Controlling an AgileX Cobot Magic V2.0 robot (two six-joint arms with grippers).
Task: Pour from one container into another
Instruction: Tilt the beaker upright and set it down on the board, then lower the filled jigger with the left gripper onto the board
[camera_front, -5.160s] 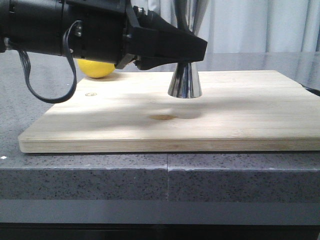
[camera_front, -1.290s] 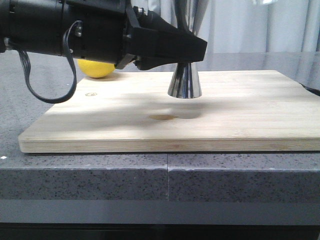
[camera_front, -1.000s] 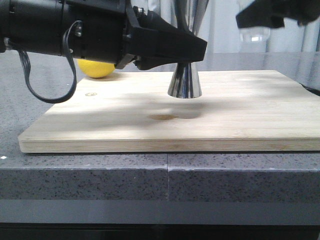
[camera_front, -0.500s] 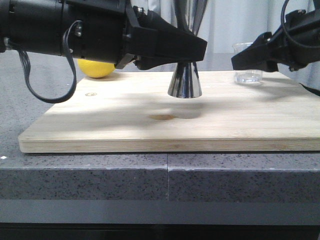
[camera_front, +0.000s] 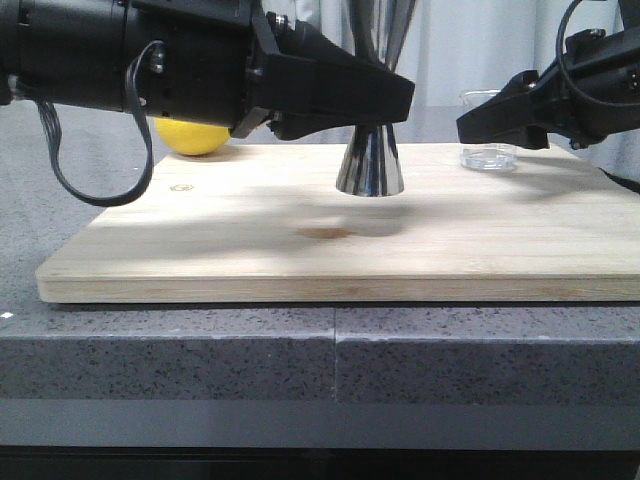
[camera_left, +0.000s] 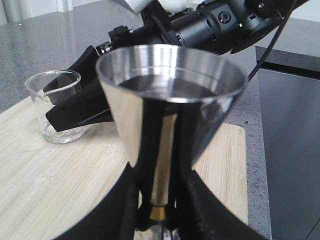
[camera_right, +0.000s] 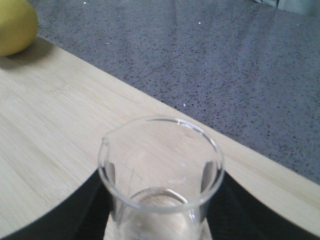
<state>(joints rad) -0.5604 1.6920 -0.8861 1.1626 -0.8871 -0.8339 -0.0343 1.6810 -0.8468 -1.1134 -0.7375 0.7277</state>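
Observation:
The glass beaker's base (camera_front: 488, 163) rests on the wooden board and the beaker would stand, so it is time to open my right gripper now.
The steel jigger (camera_front: 369, 165) hangs upright above the wooden board (camera_front: 250, 250), its narrow gold-ringed waist clamped by my left gripper (camera_front: 385, 95). In the left wrist view the jigger (camera_left: 170, 95) shows liquid in its upper cone, with my left gripper (camera_left: 159, 212) shut on the waist. The clear glass beaker (camera_front: 490, 155) rests upright on the board to the jigger's right and looks almost empty. My right gripper (camera_front: 485, 122) is shut on it. In the right wrist view the beaker (camera_right: 160, 170) sits between black fingers (camera_right: 235, 210) that press on both its sides.
A yellow lemon (camera_front: 192, 138) lies at the board's back left, behind my left arm, and shows again as the lemon (camera_right: 15, 25) in the right wrist view. The board lies on a grey speckled counter (camera_front: 330, 350). A small brown stain (camera_front: 325, 234) marks the board.
My right gripper has come down from the upper right with the beaker, which now rests on the board to the right of the jigger. The left gripper and jigger have not moved.

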